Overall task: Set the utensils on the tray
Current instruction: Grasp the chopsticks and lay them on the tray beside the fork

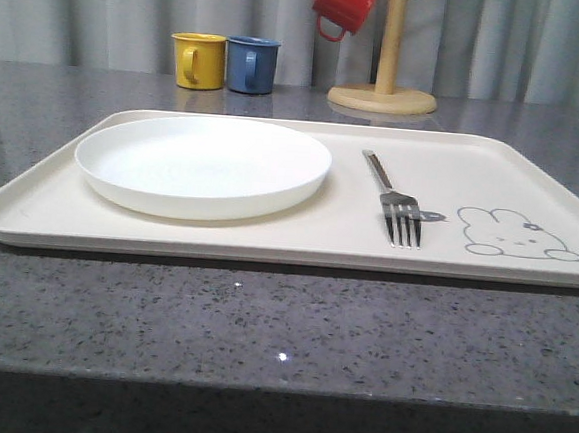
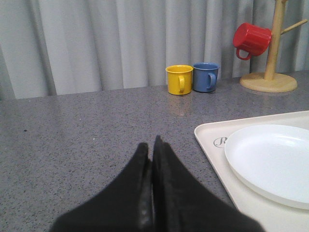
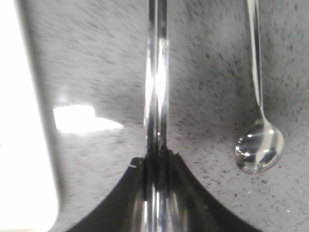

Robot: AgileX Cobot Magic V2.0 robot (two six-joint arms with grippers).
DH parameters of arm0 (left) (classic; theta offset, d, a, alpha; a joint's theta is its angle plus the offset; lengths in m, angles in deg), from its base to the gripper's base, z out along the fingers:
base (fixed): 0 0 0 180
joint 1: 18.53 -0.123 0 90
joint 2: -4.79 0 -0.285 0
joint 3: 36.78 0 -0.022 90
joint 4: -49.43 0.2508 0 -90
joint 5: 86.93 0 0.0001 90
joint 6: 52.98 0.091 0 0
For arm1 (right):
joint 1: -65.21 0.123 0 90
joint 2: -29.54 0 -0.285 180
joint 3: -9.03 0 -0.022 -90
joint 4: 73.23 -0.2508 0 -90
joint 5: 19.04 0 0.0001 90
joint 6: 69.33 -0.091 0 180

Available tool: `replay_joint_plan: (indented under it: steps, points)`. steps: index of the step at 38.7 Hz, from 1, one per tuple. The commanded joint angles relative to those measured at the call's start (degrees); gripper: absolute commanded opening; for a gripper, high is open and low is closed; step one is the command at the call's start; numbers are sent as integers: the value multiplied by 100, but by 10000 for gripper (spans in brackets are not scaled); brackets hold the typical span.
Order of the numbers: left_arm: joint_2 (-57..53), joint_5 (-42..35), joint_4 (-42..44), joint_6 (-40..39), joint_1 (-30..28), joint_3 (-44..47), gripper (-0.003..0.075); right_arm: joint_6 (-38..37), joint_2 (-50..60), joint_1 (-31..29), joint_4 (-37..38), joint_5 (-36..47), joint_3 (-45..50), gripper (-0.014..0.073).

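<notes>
My right gripper needs to move the metal chopsticks onto the tray before it lets go of them, because they are still over the grey tabletop beside the tray's rim.
The cream tray (image 1: 218, 233) lies across the table with the white plate (image 1: 203, 163) on its left half and the silver fork (image 1: 393, 199) to the right of it, tines toward me. In the right wrist view my right gripper (image 3: 157, 151) is shut on the flat metal chopsticks (image 3: 157, 72), which run straight out from the fingers over the grey tabletop. The shiny spoon (image 3: 259, 145) lies on the table beside them, and the tray's rim (image 3: 29, 145) is on the other side. My left gripper (image 2: 151, 145) is shut and empty over bare table, beside the tray (image 2: 212, 140) and plate (image 2: 270, 159).
At the back stand a yellow mug (image 1: 198, 60) and a blue mug (image 1: 251, 64). A red mug (image 1: 343, 4) hangs on a wooden mug tree (image 1: 384, 84) at the back right. A grey rabbit drawing (image 1: 517, 235) marks the tray's right end. The table's front edge is near.
</notes>
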Motion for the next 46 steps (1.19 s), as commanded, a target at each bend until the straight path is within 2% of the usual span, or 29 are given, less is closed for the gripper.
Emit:
replay_joint_plan:
  steps: [1, 12, 20, 33, 46]
  points:
    - [42, -488, -55, -70, -18, -150, -18, -204, 239, 321, -63, -386, -389, 44]
    - [42, -488, -55, -70, -18, -150, -18, -1248, -41, 1812, -72, -136, -706, 44]
    - [42, -488, -55, -70, -18, -150, -18, -1820, -592, 2540, -89, 132, -852, 44]
    - [42, -488, -55, -70, -18, -150, -18, -2227, -1170, 2582, 85, 342, -852, 44]
    - [42, -488, -55, -70, -18, -150, -18, -2241, -1403, 2582, 85, 239, -852, 44]
